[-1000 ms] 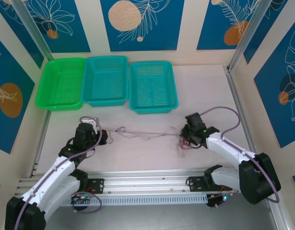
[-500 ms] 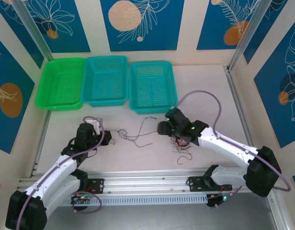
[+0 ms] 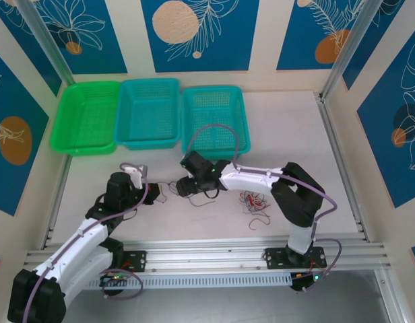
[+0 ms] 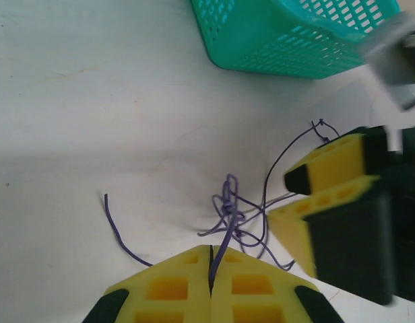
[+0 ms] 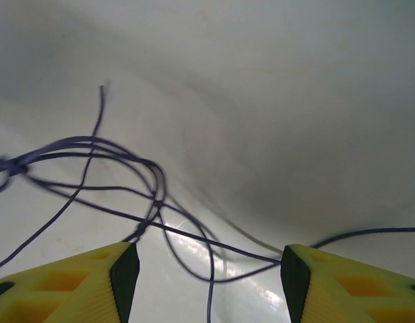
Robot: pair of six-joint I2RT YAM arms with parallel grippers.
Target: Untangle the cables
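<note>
To pull the tangle apart, my right gripper should next take hold of the purple wire's slack loops, across the knot from my left gripper.
The purple wire lies in slack loops between my two grippers, with a small knot just ahead of the left pads. My left gripper is shut on one strand of it. My right gripper hovers open just right of the knot, its yellow fingers facing the left gripper. In the right wrist view the open gripper straddles several dark strands without touching them. The red and white wires lie in a clump further right, with a red loop trailing out.
Three baskets stand at the back: a green one, a teal one and a second teal one, whose corner is near the wire. An aluminium rail runs along the front edge.
My right arm let go at the red and white clump and swung far left to the purple wire. That wire, stretched taut before, has gone slack. The left arm barely moved.
</note>
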